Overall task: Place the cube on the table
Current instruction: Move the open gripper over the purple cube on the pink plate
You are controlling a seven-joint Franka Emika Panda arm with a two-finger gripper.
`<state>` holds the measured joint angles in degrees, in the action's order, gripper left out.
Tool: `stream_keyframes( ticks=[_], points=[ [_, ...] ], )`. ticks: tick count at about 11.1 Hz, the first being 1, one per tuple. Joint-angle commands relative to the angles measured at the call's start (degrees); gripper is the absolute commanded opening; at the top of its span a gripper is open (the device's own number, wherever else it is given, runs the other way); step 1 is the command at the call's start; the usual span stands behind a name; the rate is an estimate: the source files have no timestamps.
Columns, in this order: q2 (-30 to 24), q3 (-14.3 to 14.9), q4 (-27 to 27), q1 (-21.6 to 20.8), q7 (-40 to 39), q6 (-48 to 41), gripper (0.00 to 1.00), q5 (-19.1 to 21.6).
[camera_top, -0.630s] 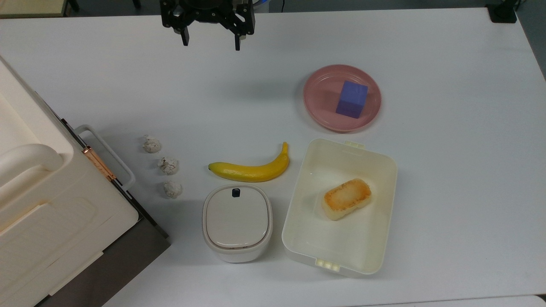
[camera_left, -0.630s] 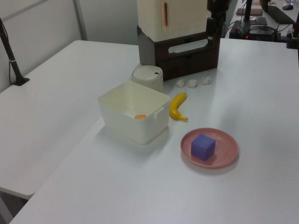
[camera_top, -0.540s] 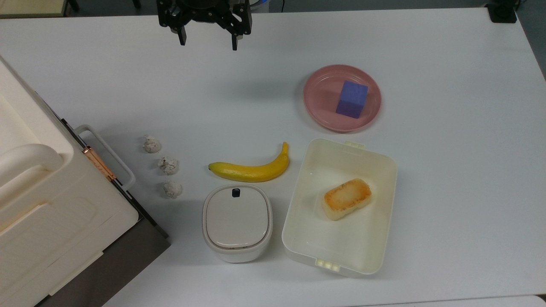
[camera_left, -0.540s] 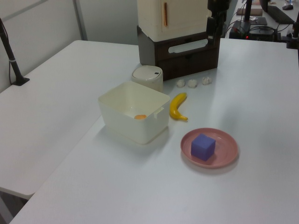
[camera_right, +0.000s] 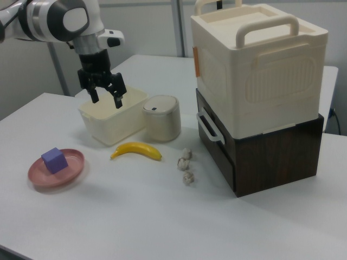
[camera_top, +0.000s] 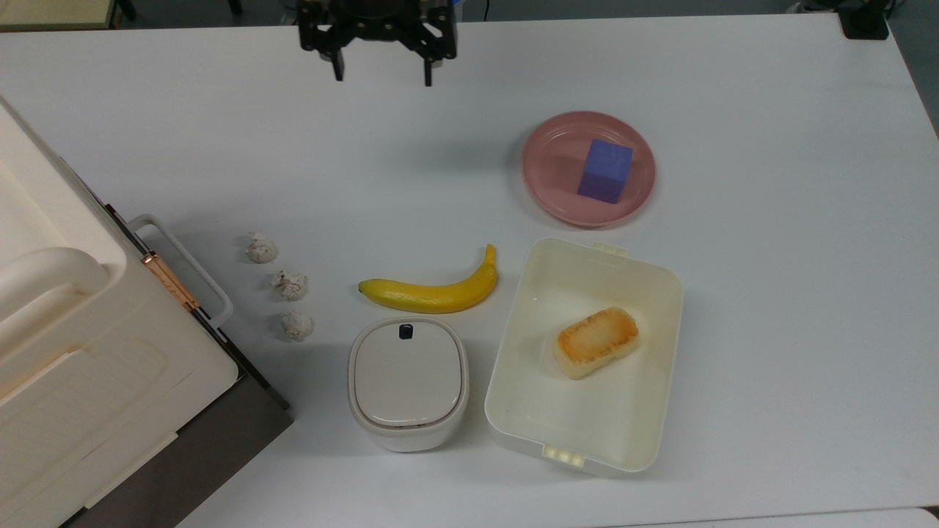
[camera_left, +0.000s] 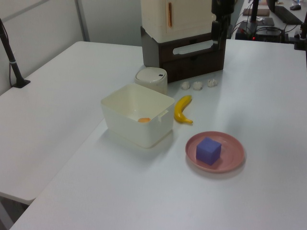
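Note:
The blue-purple cube has to move off the pink plate [camera_left: 231, 154] and onto the table, so the robot's gripper needs to grab it by its upright sides next.
The blue-purple cube [camera_top: 605, 171] [camera_left: 208, 150] [camera_right: 54, 160] rests on a pink plate [camera_top: 549, 147] [camera_right: 74, 167] at the top view's right of centre. The white table [camera_top: 770, 293] carries everything. My gripper [camera_top: 383, 78] [camera_right: 107, 101] hangs open and empty above the table's far edge in the top view, well to the top view's left of the plate. In the right view it hovers in front of the cream bin, fingers pointing down.
A banana [camera_top: 433, 293] lies mid-table. A cream bin [camera_top: 513, 323] holds a toasted bread block [camera_top: 596, 342]. Beside it stands a lidded pot [camera_top: 408, 381]. Three crumpled balls [camera_top: 290, 284] lie near a cream appliance [camera_top: 73, 352] on a dark cabinet.
The gripper has shifted a little toward the top view's right, still open. The cube and the other objects have not moved.

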<state>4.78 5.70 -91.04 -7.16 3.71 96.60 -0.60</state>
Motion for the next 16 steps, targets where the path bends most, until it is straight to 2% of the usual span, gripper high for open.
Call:
stream_keyframes(
  ticks=[1, 3, 5, 9, 14, 16],
  points=[
    [-0.73, -1.47, -3.52, -3.46, 4.54, -1.16, 1.0, 2.26],
    [-0.56, -3.23, -5.89, -5.65, 8.58, -0.11, 1.0, 3.76],
    [-0.56, -3.41, -8.52, -9.78, 13.93, 2.96, 1.0, 4.03],
    [2.41, -9.91, -16.35, -12.07, 23.96, 14.73, 1.0, 3.15],
    [11.99, -10.36, -16.28, -16.56, 33.97, 22.74, 1.0, -3.16],
    [14.37, -11.49, -16.01, -16.65, 36.98, 25.55, 1.0, -5.37]
  ],
)
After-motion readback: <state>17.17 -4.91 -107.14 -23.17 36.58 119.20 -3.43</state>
